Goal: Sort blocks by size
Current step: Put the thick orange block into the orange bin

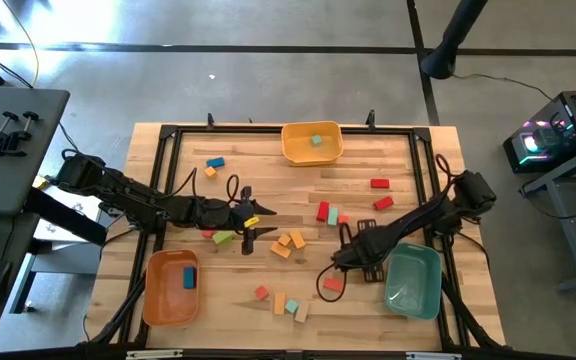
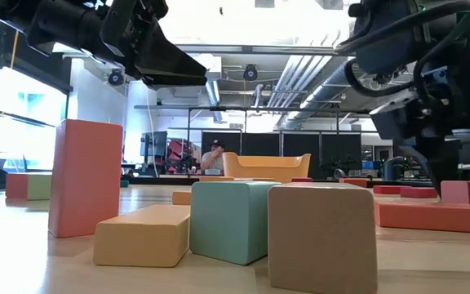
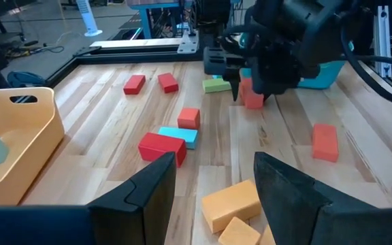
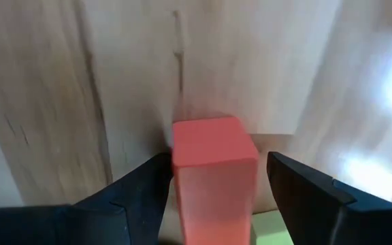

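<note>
My right gripper should close now. Its fingers are near the green block [image 4: 271,228] and beside the lower sides of the red block [image 4: 213,167], so they would hold the red block if they closed now.
Blocks of red, orange, teal, blue and green lie scattered on the wooden table [image 1: 408,150]. My right gripper [image 4: 213,173] points down over a small red block [image 4: 213,167] that stands on the table beside a green block [image 3: 215,85]. It is open, with one finger on each side of the red block. My left gripper [image 3: 213,177] hovers open above the table's middle left [image 1: 251,228], nothing between its fingers. Orange blocks [image 3: 230,204] lie just ahead of it. My right gripper comes at the red block from above, its fingers on either side of the block's lower part [image 4: 182,156]. One finger [image 4: 148,180] stands right against the block's side; whether it touches, I cannot tell. The block rests on the table.
A yellow bin [image 1: 311,142] with a teal block stands at the far edge. An orange bin [image 1: 171,287] with a blue block is near left, and a teal bin [image 1: 413,280] is near right, beside my right arm. Close to the low camera sit several blocks [image 2: 231,219].
</note>
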`<state>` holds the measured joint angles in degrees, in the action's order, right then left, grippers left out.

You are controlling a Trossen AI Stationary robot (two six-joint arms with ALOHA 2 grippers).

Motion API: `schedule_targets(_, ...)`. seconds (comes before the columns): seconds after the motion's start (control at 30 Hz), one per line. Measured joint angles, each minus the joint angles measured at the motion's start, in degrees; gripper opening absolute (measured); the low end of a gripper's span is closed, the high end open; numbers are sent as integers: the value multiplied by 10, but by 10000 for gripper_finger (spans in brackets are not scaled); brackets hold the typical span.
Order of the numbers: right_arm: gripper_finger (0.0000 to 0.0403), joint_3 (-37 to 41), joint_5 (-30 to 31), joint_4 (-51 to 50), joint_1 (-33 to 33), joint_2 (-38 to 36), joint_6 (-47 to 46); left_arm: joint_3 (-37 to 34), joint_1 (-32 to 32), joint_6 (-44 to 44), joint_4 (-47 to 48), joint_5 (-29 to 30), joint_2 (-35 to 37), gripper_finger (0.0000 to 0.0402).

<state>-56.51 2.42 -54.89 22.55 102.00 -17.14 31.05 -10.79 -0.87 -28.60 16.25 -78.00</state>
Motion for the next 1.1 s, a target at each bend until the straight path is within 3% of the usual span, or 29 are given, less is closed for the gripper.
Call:
schedule_targets(0.2,223,0,-3,5,0,8,27,0,0,0,0,0,0,184)
schedule_targets(0.43,129,3,23,25,1,-13,36,0,0,0,1,0,0,184)
schedule_targets(0.63,128,20,96,130,-1,-43,17,0,-1,1,2,0,0,184)
schedule_targets(0.7,128,67,114,283,0,-76,14,0,-1,6,5,0,0,184)
schedule_targets(0.93,131,293,234,1002,0,-155,47,0,-2,20,5,0,0,184)
schedule_targets(1.0,131,313,256,1141,0,-155,98,0,-5,51,-2,1,0,184)
schedule_targets(1.1,131,303,271,1226,-2,-155,204,0,-16,105,-54,0,-1,184)
